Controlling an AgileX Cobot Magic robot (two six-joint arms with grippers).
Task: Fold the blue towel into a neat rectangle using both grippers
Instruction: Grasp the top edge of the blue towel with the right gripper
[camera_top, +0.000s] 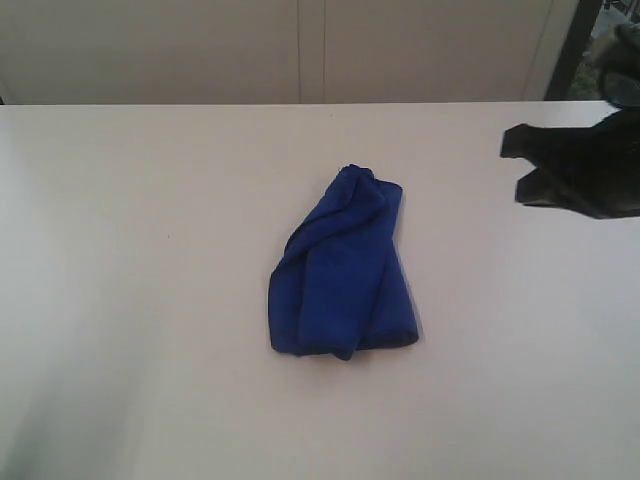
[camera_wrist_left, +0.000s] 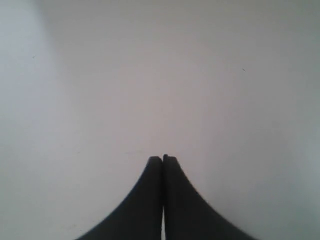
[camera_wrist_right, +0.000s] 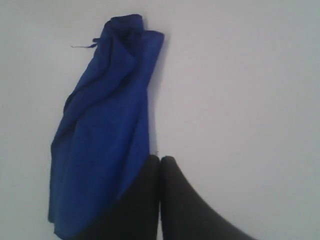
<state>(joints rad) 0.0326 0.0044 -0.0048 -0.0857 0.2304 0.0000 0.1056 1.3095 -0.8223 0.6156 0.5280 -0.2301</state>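
Note:
The bunched blue towel (camera_top: 345, 265) (camera_wrist_right: 102, 132) needs to be opened out for a neat fold, so my right gripper should grab the towel by a corner next.
The blue towel (camera_top: 340, 270) lies bunched in a loose, uneven bundle at the middle of the white table (camera_top: 150, 250), narrow at its far end and wider toward the front. My right gripper (camera_top: 512, 165) hovers off to the towel's right, apart from it. In the right wrist view its black fingers (camera_wrist_right: 160, 159) are pressed together and hold nothing, with the towel (camera_wrist_right: 105, 130) spread beyond and beside them. My left gripper (camera_wrist_left: 163, 158) is also shut and empty, over bare table. It does not show in the exterior view.
The table's far edge (camera_top: 300, 103) meets a pale panelled wall (camera_top: 300, 50). A dark opening (camera_top: 585, 40) shows at the back right corner.

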